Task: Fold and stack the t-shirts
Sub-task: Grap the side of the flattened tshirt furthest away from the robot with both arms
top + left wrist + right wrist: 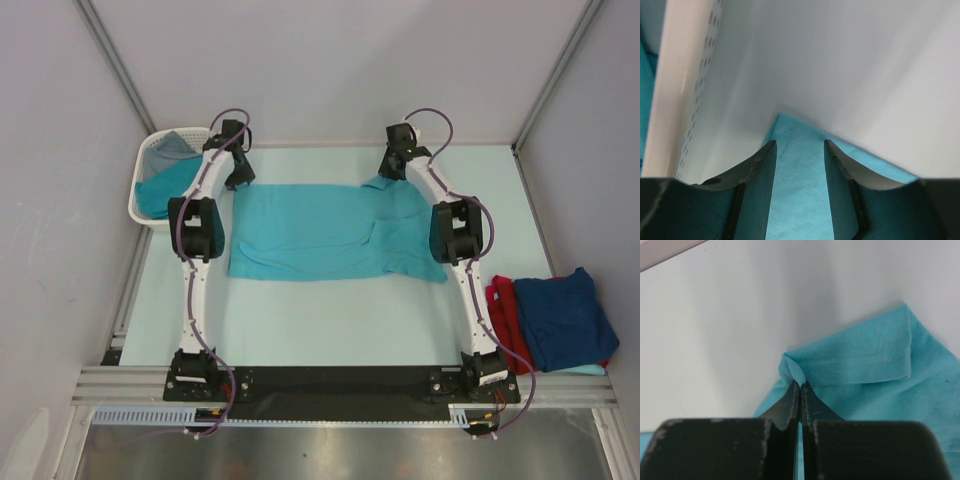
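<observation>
My left gripper is next to pinch the teal t-shirt [320, 230] at its far corner [240, 188] beside the basket. It will fold the t-shirt's far edge toward me.
A teal t-shirt [320, 230] lies spread flat across the middle of the table. My left gripper [238, 172] hovers at its far left corner. In the left wrist view that gripper [800, 145] stands open, and the teal cloth [800, 200] lies flat below the gap, not pinched. My right gripper [393, 170] is at the shirt's far right corner. In the right wrist view it [800, 383] is shut on a small raised fold of the teal shirt [865, 365], next to a stitched hem. A navy t-shirt [565, 315] lies on a red one [503, 310] at the right edge.
A white slotted basket [141, 205] at the far left holds teal and grey cloth; its wall [695, 100] is close beside my left fingers. White walls enclose the table at the back and sides. The arm bases sit along the near edge.
</observation>
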### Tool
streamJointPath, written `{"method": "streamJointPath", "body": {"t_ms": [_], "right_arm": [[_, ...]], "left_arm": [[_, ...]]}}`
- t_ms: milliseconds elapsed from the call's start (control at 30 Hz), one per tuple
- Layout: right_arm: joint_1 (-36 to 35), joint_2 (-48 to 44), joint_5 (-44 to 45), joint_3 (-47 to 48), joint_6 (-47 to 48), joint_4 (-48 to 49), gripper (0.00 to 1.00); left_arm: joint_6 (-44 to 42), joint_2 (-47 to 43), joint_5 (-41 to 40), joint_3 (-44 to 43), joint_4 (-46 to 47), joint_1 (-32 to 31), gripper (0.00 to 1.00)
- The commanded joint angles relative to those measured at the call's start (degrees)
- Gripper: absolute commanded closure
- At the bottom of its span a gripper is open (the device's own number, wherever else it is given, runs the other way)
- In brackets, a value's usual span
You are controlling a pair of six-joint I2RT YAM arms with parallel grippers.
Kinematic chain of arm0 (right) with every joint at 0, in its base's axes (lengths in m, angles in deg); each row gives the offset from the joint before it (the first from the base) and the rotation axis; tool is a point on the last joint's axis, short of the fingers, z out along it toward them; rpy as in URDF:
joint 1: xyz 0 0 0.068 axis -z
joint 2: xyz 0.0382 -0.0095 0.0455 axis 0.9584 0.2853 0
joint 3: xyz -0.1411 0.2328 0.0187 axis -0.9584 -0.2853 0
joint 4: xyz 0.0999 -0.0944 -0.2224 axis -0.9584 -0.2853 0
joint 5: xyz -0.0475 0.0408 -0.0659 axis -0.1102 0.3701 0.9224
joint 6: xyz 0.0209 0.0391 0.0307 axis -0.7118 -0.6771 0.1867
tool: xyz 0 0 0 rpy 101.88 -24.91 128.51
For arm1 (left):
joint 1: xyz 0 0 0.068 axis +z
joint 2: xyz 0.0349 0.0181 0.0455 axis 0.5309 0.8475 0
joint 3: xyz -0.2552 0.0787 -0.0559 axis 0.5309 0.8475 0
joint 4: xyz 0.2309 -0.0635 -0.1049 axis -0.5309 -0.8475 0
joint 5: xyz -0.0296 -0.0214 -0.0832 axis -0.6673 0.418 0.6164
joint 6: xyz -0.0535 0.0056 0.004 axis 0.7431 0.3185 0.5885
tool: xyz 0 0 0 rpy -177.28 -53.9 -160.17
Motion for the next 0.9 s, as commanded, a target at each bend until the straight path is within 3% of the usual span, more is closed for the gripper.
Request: {"method": "streamJointPath", "body": {"t_ms": [0, 233, 333, 367, 467, 567, 867], "right_arm": [[-0.72, -4.82, -0.54, -0.41, 0.7, 0.33, 1.0], [-1.08, -4.99, -0.63, -0.15, 0.7, 0.24, 1.0], [-1.08, -5.16, -0.54, -0.41, 0.79, 0.24, 1.0], [-1.17, -5.08, -0.45, -0.58, 0.7, 0.24, 1.0], [-1.17, -5.52, -0.36, -1.2, 0.7, 0.24, 1.0], [-1.08, -5.96, -0.1, -1.55, 0.7, 0.33, 1.0], [-0.99, -8.5, 0.95, -3.13, 0.79, 0.41, 1.0]], "left_arm": [[-0.62, 1.34, 3.12, -2.97, 1.4, 1.09, 0.51], [0.17, 1.34, 3.83, -2.27, 0.7, 1.53, 0.57], [0.34, 1.17, 3.66, -1.83, 0.61, 1.53, 0.67], [0.43, 0.99, 3.39, -1.66, 0.61, 1.53, 0.76], [0.78, -0.06, 2.78, -0.25, 0.69, 1.53, 0.91], [0.96, -1.29, 2.34, 1.07, 0.87, 1.53, 1.0], [0.87, -7.35, 0.67, 5.99, 1.66, 1.09, 1.0]]}}
